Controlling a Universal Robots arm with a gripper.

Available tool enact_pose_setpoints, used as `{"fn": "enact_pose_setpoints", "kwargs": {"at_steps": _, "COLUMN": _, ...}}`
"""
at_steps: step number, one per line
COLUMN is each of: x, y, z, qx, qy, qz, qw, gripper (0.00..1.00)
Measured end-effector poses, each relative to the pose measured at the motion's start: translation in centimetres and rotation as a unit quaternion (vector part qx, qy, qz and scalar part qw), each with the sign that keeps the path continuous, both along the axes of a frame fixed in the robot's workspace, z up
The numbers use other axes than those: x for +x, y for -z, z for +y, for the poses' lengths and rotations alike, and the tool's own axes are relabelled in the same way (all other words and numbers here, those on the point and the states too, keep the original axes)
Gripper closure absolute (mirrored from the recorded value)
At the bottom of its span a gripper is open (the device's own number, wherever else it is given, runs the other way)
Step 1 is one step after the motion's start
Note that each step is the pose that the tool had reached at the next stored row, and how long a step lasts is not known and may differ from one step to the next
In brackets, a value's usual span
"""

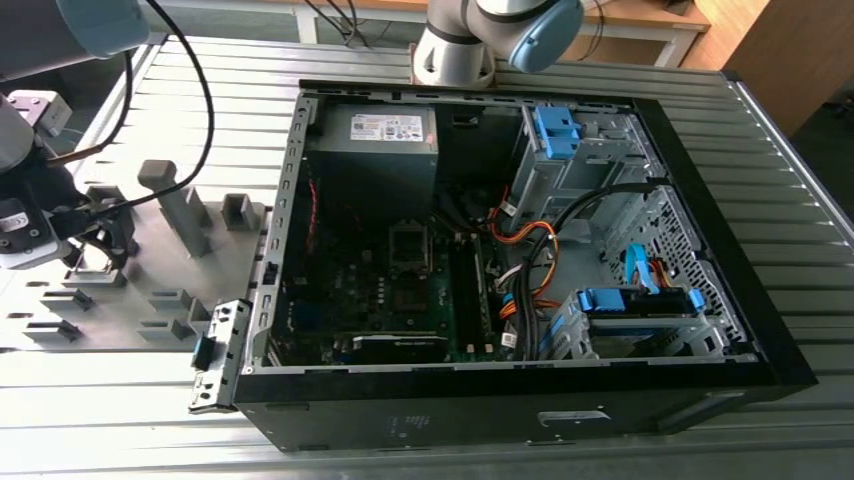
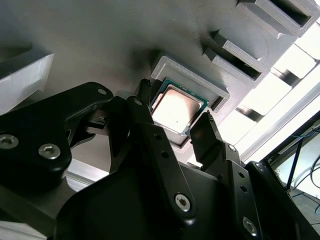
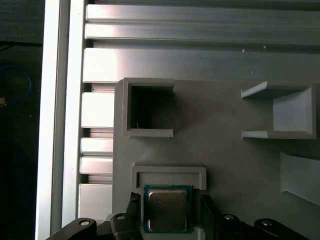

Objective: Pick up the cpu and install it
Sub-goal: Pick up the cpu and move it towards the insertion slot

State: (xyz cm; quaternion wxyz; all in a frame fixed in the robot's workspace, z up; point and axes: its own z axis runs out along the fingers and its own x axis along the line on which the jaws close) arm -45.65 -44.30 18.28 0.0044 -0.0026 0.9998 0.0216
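My gripper grips the cpu by its green side edges next, to install it in the motherboard socket (image 1: 408,248).
The cpu (image 3: 167,209) is a small square chip with a silver-grey top and a green rim. It lies flat in a shallow framed recess (image 3: 169,174) of the grey fixture plate, and its metal top (image 2: 177,109) catches the light in the second wrist view. My gripper (image 3: 170,202) is down over it and open, one black finger (image 3: 134,201) on each side with a narrow gap to the chip's edges. In the exterior view my gripper (image 1: 94,245) hangs over the fixture plate (image 1: 160,300), to the left of the open computer case (image 1: 521,240).
The motherboard's socket area (image 1: 407,245) sits in the middle of the case floor, with orange cables (image 1: 527,250) and blue drive brackets (image 1: 634,300) to its right. Raised grey holders (image 1: 180,210) stand on the fixture plate. Another arm's base (image 1: 461,45) stands behind the case.
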Motion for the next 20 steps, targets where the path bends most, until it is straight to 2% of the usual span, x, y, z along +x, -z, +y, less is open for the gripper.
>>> {"fn": "enact_pose_setpoints", "kwargs": {"at_steps": 9, "x": 0.0, "y": 0.01, "z": 0.0, "qx": 0.0, "qy": 0.0, "qz": 0.0, "qw": 1.0, "gripper": 0.41}}
{"fn": "enact_pose_setpoints", "kwargs": {"at_steps": 11, "x": 0.0, "y": 0.01, "z": 0.01, "qx": 0.0, "qy": 0.0, "qz": 0.0, "qw": 1.0, "gripper": 0.42}}
{"fn": "enact_pose_setpoints", "kwargs": {"at_steps": 12, "x": 0.0, "y": 0.01, "z": 0.01, "qx": 0.0, "qy": 0.0, "qz": 0.0, "qw": 1.0, "gripper": 0.49}}
{"fn": "enact_pose_setpoints", "kwargs": {"at_steps": 20, "x": 0.0, "y": 0.02, "z": 0.01, "qx": 0.0, "qy": 0.0, "qz": 0.0, "qw": 1.0, "gripper": 0.49}}
